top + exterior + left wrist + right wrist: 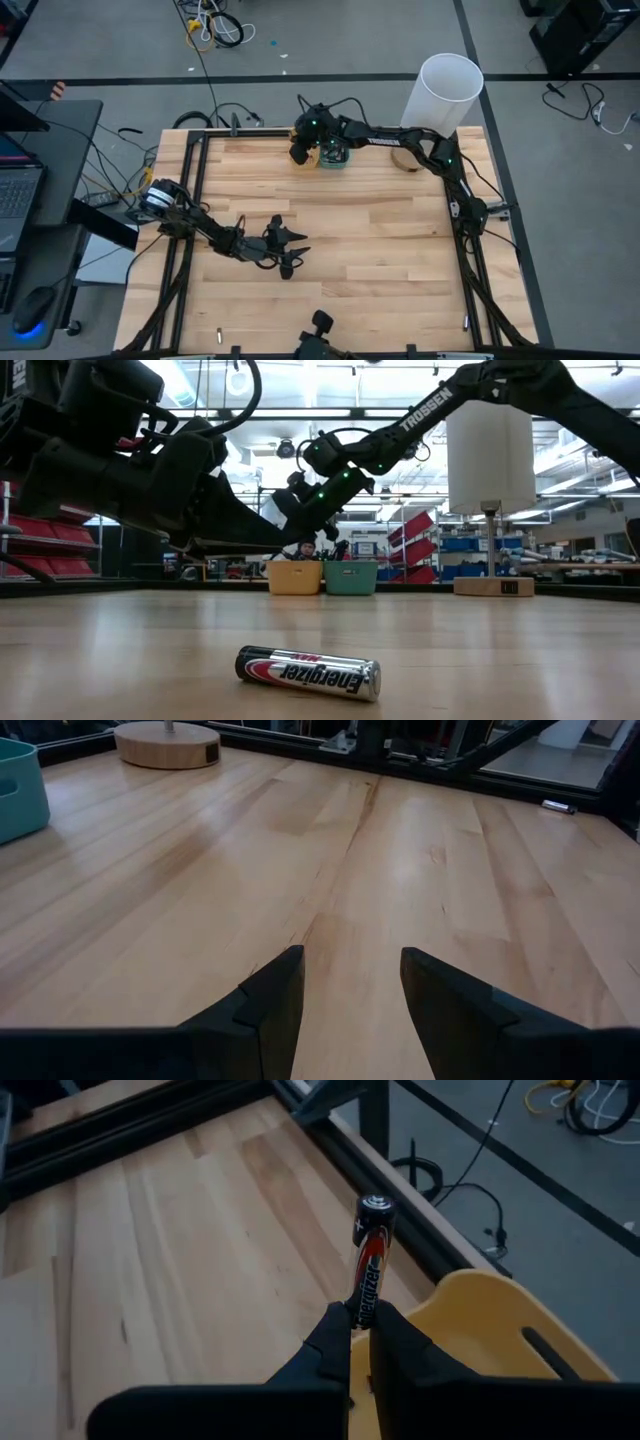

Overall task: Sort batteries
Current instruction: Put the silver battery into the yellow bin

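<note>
I should open my right gripper and release the battery (370, 1260). My fingers are holding it over the yellow tray's open inside, so it would fall in.
My right gripper (360, 1322) is over the table's far middle and is shut on a black, red and silver battery (368, 1250). It hangs just above the rim of the yellow tray (480, 1330). That tray (295, 576) stands beside the teal tray (351, 576) on the tabletop. Another battery (308, 672) lies on its side near the table's front edge. My left gripper (352, 982) is low over the table's near left part (290, 252), open, with bare wood between its fingers. My right gripper pinches the battery's rear end (364, 1306) between its two fingertips. The battery sticks out past the tips in line with the fingers, its capped end (375, 1204) free. The fingers slant down toward the left edge. The battery is lifted clear, above the yellow tray's rim.
A tall white cylinder (445, 92) on a round wooden base (165, 742) stands at the far right. A black frame (195, 200) runs round the table. One small battery (557, 807) lies by the frame at the table's edge. Bare wood (380, 240) fills the middle.
</note>
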